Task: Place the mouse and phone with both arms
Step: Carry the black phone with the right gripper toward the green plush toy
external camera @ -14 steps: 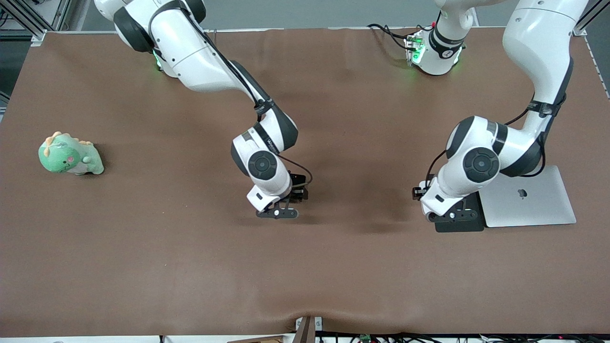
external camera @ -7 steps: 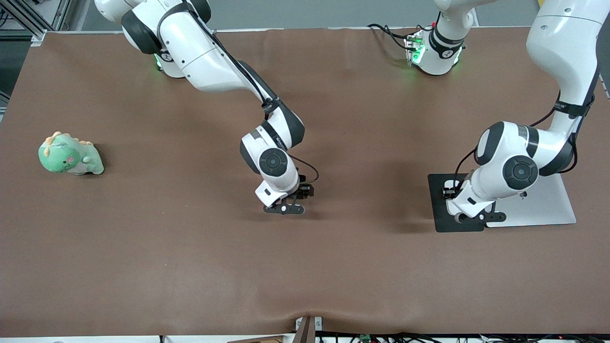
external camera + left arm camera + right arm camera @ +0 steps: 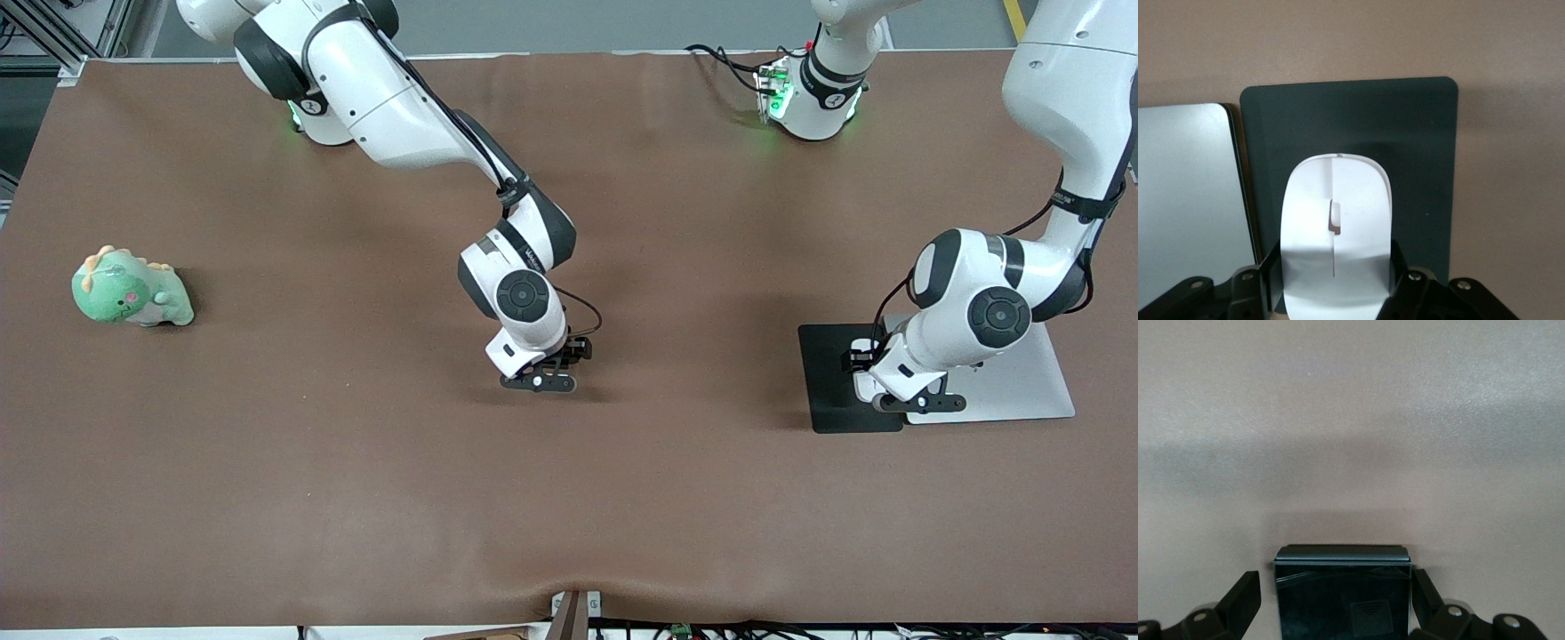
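Note:
I should close my right gripper on the phone: my fingers are on either side of the phone, and its far edge (image 3: 1342,552) reaches past them.
My left gripper (image 3: 920,404) is shut on the white mouse (image 3: 1336,213), with a finger pressed against each of its sides. It holds the mouse over the dark pad (image 3: 827,373), at the edge next to the laptop. My right gripper (image 3: 538,383) hangs low over the middle of the table. Its fingers stand open on either side of the glossy black phone (image 3: 1341,600). Bare table shows between one finger (image 3: 1245,590) and the phone, while the other finger sits close against it. The front view hides the phone under the right hand.
A closed silver laptop (image 3: 1022,391) lies beside the dark pad toward the left arm's end. A green toy dinosaur (image 3: 132,289) sits toward the right arm's end. Brown cloth (image 3: 356,498) covers the table.
The left arm carried the mouse toward its own end of the table, uncovering most of the dark pad. The right gripper shifted slightly toward the left arm's end and away from the front camera.

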Controlling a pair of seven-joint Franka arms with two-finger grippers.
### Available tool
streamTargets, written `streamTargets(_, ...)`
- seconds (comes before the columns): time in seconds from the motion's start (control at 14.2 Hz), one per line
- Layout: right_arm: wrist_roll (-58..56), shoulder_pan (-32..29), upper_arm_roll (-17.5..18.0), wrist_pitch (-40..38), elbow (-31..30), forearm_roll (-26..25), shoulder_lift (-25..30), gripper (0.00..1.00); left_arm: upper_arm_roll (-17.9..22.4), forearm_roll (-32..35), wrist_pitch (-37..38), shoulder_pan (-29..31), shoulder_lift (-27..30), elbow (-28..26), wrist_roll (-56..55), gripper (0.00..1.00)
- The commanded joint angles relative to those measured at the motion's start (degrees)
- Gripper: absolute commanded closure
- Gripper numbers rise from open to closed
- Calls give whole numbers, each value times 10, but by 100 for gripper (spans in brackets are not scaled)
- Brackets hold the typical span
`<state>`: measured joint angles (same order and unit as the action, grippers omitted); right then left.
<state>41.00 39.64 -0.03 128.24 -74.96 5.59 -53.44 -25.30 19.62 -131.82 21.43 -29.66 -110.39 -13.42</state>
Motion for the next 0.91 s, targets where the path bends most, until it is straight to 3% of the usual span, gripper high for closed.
streamTargets(0.0, 11, 3, -1, -1, -2, -17, -1, 0, -8, 17, -36, 9, -13, -6, 1, 49)
streamTargets(0.07, 16, 3, -1, 0, -2, -22, 0, 59, -8, 17, -43, 9, -20, -6, 1, 49)
streamTargets(0.14, 25, 3, -1, 2, -3, -22, 1, 100, -8, 17, -53, 8, -24, -6, 1, 49)
streamTargets(0.42, 29, -52, -1, -4, -33, -21, 41, 100, -8, 53, -63, 9, -36, -5, -4, 49)
streamTargets(0.84, -99, -174, -1, 3, -170, -20, 149, 100, -4, 53, -82, 11, -51, -4, -5, 48)
